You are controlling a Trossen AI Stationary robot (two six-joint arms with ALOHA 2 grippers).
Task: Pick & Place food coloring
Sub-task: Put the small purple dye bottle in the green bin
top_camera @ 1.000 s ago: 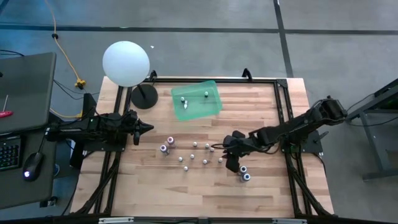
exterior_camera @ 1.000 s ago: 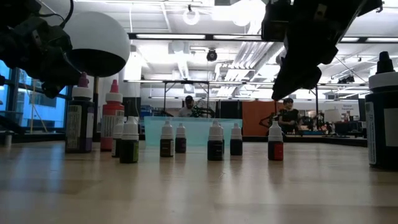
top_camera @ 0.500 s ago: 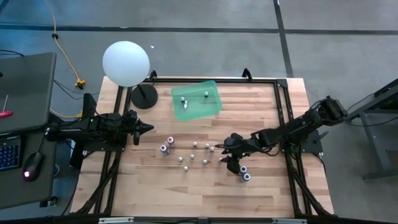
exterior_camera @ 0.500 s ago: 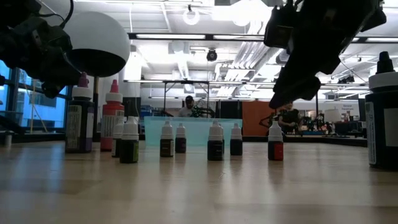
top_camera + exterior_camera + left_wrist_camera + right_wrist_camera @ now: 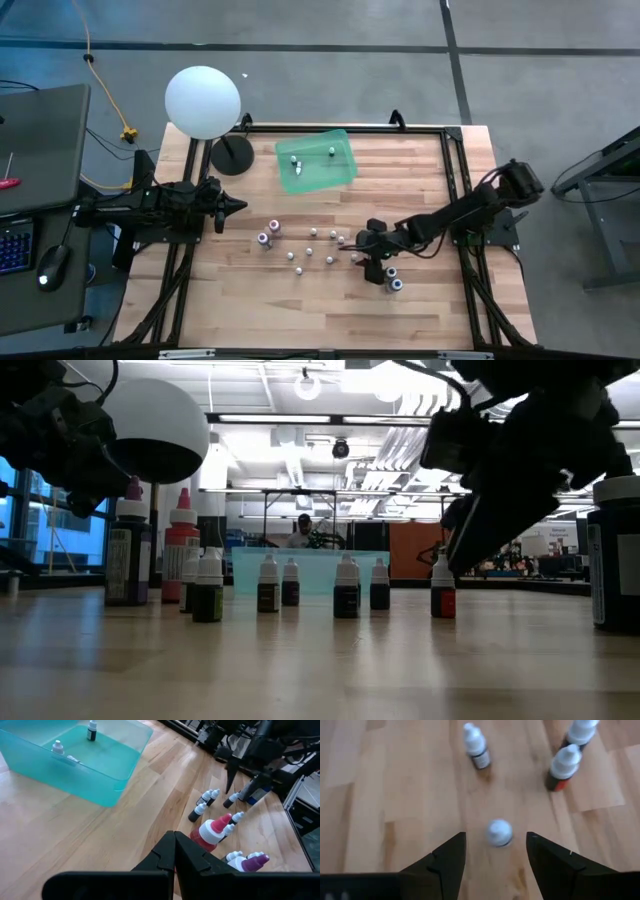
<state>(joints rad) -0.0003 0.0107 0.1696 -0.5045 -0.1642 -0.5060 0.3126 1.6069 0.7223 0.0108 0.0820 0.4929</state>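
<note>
My right gripper is to grab the small food coloring bottle by its white cap (image 5: 498,831) next, so that it can place the bottle in the teal tray.
Several tiny food coloring bottles with whitish caps stand upright on the wooden table (image 5: 250,290), around (image 5: 310,250); three more sit in the teal tray (image 5: 340,165). My right gripper (image 5: 496,840) is open and hangs low over one white-capped bottle (image 5: 498,831), with a finger on either side of it and a gap to each. In the high view that gripper (image 5: 366,256) is right of the cluster. My left gripper (image 5: 174,839) is shut and waits at the table's left (image 5: 236,207), above the surface.
Two larger blue-bodied bottles (image 5: 394,279) stand just right of my right gripper. A purple bottle (image 5: 264,239) and a red one (image 5: 209,831) stand at the cluster's left. A white globe lamp (image 5: 203,100) on a black base (image 5: 232,155) occupies the far left corner.
My right gripper has come down toward the table and shifted slightly toward the front edge, ending low over a small bottle at the cluster's right. Its fingers stay apart. The bottles and my left arm have kept still.
</note>
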